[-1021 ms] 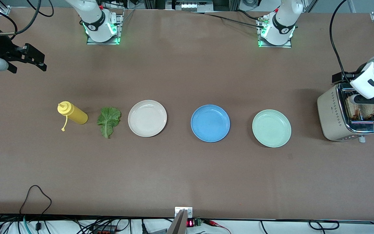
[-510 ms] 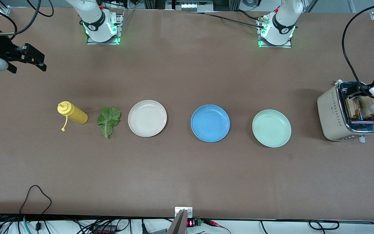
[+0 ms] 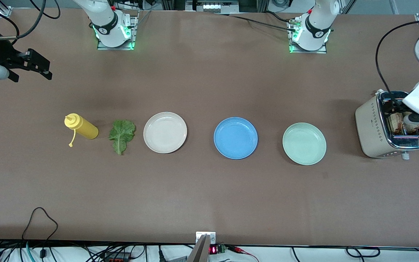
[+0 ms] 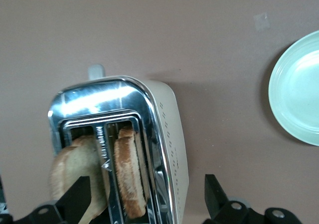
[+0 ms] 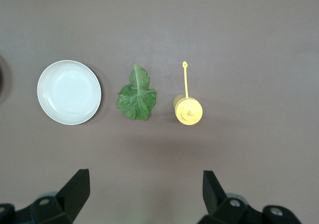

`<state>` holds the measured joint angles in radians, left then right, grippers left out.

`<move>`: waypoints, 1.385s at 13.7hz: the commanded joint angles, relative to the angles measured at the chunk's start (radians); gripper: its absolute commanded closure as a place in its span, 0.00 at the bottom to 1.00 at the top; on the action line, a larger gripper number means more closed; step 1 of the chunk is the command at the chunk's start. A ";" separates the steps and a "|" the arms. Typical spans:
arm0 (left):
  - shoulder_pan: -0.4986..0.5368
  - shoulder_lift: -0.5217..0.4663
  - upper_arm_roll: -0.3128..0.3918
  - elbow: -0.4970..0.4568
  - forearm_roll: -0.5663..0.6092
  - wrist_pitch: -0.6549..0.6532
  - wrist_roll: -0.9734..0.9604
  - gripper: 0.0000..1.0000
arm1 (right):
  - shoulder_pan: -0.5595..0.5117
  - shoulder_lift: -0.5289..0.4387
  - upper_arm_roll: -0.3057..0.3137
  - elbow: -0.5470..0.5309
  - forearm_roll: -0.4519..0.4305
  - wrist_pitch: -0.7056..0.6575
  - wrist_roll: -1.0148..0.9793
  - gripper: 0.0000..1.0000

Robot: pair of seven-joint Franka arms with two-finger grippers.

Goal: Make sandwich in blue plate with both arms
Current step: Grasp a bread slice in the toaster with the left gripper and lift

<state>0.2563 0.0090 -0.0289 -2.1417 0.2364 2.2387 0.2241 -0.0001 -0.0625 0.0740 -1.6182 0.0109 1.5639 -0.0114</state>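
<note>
The bread slice should be picked up next with my left gripper by its exposed top crust [image 3: 396,118] [image 4: 130,171] to make the sandwich, because the toaster slot closes around the rest.
The blue plate [image 3: 235,137] lies bare in the middle of the table, between a beige-white plate [image 3: 165,132] and a mint-green plate [image 3: 304,143]. Two toasted bread slices [image 3: 398,123] stand in the slots of a beige toaster [image 3: 371,127] at the left arm's end; they also show in the left wrist view [image 4: 130,176]. My left gripper [image 4: 146,194] is open just above the toaster top [image 3: 407,115], holding nothing. The lettuce leaf [image 3: 122,134] lies flat beside the beige-white plate. My right gripper [image 3: 36,67] is open and empty, waiting in the air at the right arm's end.
A yellow squeeze bottle [image 3: 82,127] stands upright beside the lettuce, toward the right arm's end. The right wrist view shows the bottle [image 5: 188,109], the lettuce [image 5: 136,94] and the beige-white plate [image 5: 69,92] below it. Cables hang along the table's near edge.
The left arm's hand has shifted about above the toaster, swinging toward the table's end and partly back. The right arm, plates, lettuce and bottle have not moved.
</note>
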 commanded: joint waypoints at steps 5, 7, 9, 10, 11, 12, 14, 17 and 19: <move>0.067 -0.011 -0.009 -0.060 0.015 0.044 0.040 0.10 | 0.011 -0.019 -0.003 -0.019 -0.012 0.012 0.008 0.00; 0.076 0.017 -0.009 -0.058 0.015 0.062 0.026 0.29 | 0.009 -0.019 -0.003 -0.019 -0.012 0.010 0.008 0.00; 0.087 0.040 -0.011 -0.047 0.012 0.068 0.021 0.45 | 0.008 -0.017 -0.003 -0.019 -0.008 0.011 0.008 0.00; 0.087 0.040 -0.011 -0.047 0.000 0.078 0.021 0.54 | 0.006 -0.017 -0.003 -0.019 -0.006 0.012 0.008 0.00; 0.087 0.040 -0.011 -0.047 -0.002 0.081 0.012 0.67 | 0.008 -0.020 -0.003 -0.019 -0.006 0.007 0.008 0.00; 0.087 0.040 -0.011 -0.047 -0.002 0.081 -0.002 0.80 | 0.006 -0.020 -0.003 -0.019 -0.006 0.010 0.008 0.00; 0.089 0.040 -0.013 -0.046 -0.003 0.079 -0.006 0.91 | 0.008 -0.019 -0.003 -0.019 -0.006 0.013 0.008 0.00; 0.087 0.026 -0.016 -0.024 -0.003 0.052 0.004 0.96 | 0.008 -0.019 -0.003 -0.019 -0.006 0.013 0.007 0.00; 0.087 0.005 -0.020 0.014 -0.003 -0.038 0.006 0.97 | 0.008 -0.017 -0.003 -0.019 -0.008 0.012 0.004 0.00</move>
<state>0.3338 0.0435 -0.0322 -2.1677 0.2358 2.2876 0.2302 0.0019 -0.0625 0.0740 -1.6182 0.0109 1.5649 -0.0114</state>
